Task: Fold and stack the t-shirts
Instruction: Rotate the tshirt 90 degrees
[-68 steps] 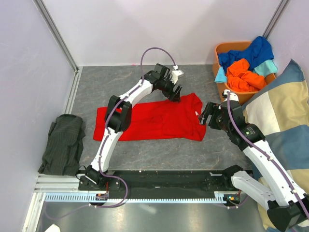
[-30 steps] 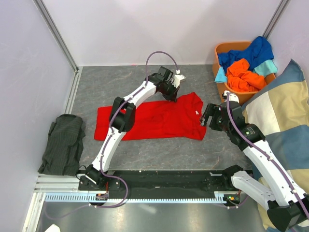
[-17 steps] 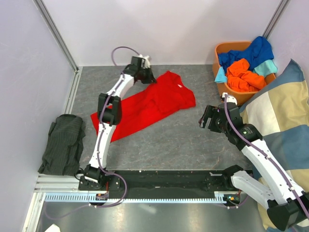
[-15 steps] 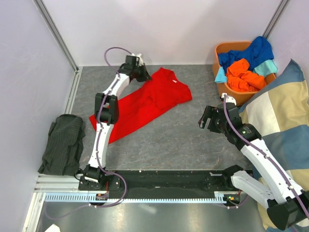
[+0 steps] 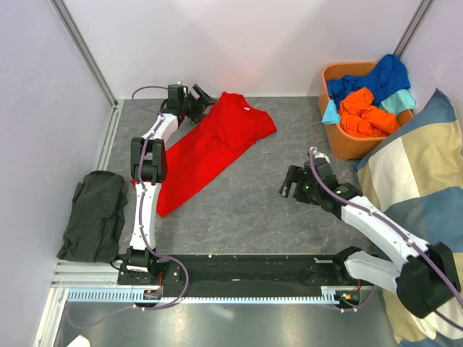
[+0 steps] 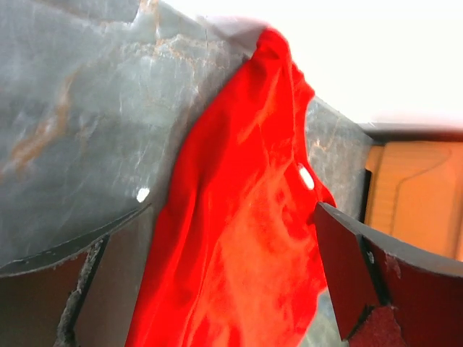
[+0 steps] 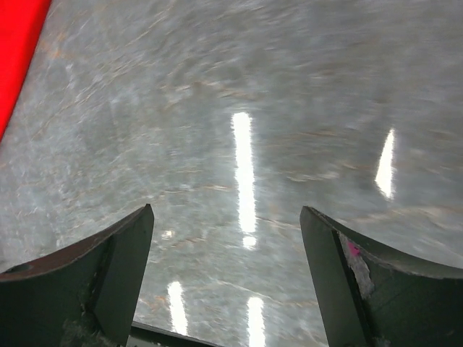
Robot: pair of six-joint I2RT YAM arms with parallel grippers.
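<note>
The robot's right gripper should next take hold of the red t-shirt by its near side edge, close to the hem, to swing the t-shirt straight for folding.
A red t-shirt (image 5: 210, 144) lies spread diagonally on the grey table, its collar end at the back and its hem toward the near left. My left gripper (image 5: 197, 96) is at the back left, by the shirt's upper edge. In the left wrist view its jaws (image 6: 231, 217) stand wide apart with the red t-shirt (image 6: 246, 238) lying between them, not pinched. My right gripper (image 5: 291, 185) is open and empty over bare table (image 7: 239, 108); the right wrist view shows its gripper (image 7: 226, 217) with a strip of the red shirt (image 7: 16, 50) at top left.
An orange basket (image 5: 352, 147) at the back right holds a blue shirt (image 5: 383, 76), an orange shirt (image 5: 365, 116) and a teal shirt (image 5: 330, 113). A checked cushion (image 5: 416, 188) fills the right side. A dark folded cloth (image 5: 94, 217) lies at the left edge.
My left arm has swung to the back left, dragging the red shirt from flat crosswise to a diagonal, and its jaws now stand open. My right gripper has moved left and nearer.
</note>
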